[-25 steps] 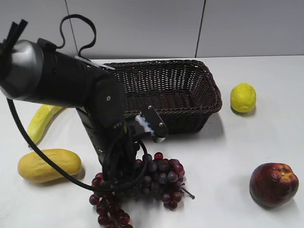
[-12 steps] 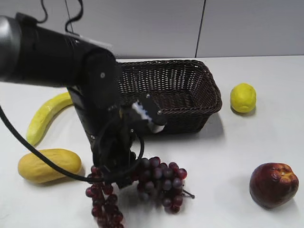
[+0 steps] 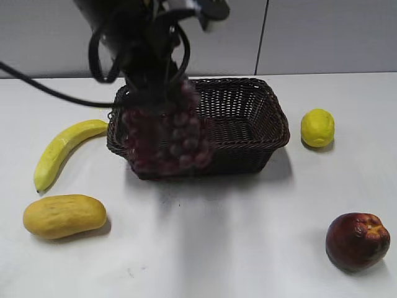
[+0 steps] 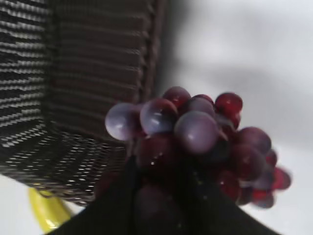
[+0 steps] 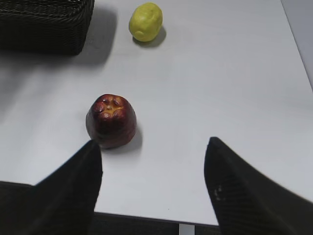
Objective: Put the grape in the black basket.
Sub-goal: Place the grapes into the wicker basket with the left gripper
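Observation:
The grape (image 3: 166, 131) hangs in front of the black basket's near rim; I should move it toward the basket before my left gripper lets go.
The grape (image 3: 166, 131), a bunch of dark red and purple berries, hangs in the air from my left gripper (image 3: 155, 87), blurred by motion, in front of the near left part of the black basket (image 3: 260, 124). In the left wrist view the gripper (image 4: 159, 188) is shut on the grape (image 4: 195, 132), with the basket's woven wall (image 4: 73, 98) at the left. My right gripper (image 5: 151, 152) is open and empty above the table; it does not show in the exterior view.
A yellow banana (image 3: 62, 149) and a yellow oblong fruit (image 3: 64, 215) lie at the left. A lemon (image 3: 317, 127) sits right of the basket. A large dark red apple-like fruit (image 3: 357, 241) is at the front right and also shows in the right wrist view (image 5: 111, 121).
My left gripper has lifted the grape off the table and carried it up and back toward the basket. The other fruits have not moved.

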`<state>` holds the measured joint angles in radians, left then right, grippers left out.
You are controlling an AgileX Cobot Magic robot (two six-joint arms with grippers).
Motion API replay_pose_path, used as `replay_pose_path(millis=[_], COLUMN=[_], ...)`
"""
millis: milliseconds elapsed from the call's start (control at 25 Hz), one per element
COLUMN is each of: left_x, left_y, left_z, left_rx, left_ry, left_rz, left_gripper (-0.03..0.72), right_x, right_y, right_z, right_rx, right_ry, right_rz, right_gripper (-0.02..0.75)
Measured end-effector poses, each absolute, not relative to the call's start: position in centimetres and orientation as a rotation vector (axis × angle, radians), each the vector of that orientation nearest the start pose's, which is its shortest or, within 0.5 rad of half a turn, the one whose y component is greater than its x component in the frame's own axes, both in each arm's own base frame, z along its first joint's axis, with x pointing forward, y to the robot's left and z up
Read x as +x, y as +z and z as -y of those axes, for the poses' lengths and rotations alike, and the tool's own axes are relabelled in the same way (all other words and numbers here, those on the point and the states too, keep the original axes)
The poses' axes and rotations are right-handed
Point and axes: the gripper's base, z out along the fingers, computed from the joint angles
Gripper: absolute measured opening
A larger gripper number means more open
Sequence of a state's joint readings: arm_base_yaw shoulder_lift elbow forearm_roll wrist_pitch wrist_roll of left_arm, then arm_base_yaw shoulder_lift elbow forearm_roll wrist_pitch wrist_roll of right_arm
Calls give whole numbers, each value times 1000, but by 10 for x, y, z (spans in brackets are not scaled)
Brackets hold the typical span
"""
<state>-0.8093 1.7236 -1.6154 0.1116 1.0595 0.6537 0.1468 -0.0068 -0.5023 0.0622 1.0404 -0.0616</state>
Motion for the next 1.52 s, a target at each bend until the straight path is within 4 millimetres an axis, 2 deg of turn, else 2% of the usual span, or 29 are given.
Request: replay_pose_path(millis=[160,280,360,480,680,840,920,1040,1080,1240,1280,1400,1520], left_x=[278,286,293,306,327,337,339,337,336,334,333,332,334], left_y=[364,372,370,351,287,244,235,232,232,229,229,240,266], left_z=[270,275,281,292,313,322,324,325,324,320,318,312,298], left_rx=[1683,1628,1601,1611,1725,1802,1817,1810,1810,1796,1772,1685,1597], left_ry=[177,228,231,236,252,266,263,227,220,211,209,211,200], left_rz=[-1769,-1652,-1603,-1588,-1664,-1714,-1728,-1756,-1774,-1870,-1909,-2021,-2101], left_gripper=[179,174,168,168,165,161,159,166,199,543,593,610,601], right_x=[-6,-6,-6,-6,-6,-6,-6,-6,-6,-6,-6,-6,-6], right_y=[280,280,280,280,280,280,280,280,280,280,280,280,280], right_z=[-4,-4,-4,-4,-4,-4,-4,-4,-4,-4,-4,-4,-4], right_rx=[-212,-212,-212,-212,-212,-212,-212,-212,-212,-212,-212,-212,-212], right_ry=[128,128,128,128,128,128,128,128,128,128,128,128,128], right_rz=[-2004,-2004,-2004,-2004,-2004,-2004,-2004,-2004,-2004,-2004,-2004,-2004,-2004], right_gripper=[498,498,498,498,498,498,498,498,498,498,498,498,498])
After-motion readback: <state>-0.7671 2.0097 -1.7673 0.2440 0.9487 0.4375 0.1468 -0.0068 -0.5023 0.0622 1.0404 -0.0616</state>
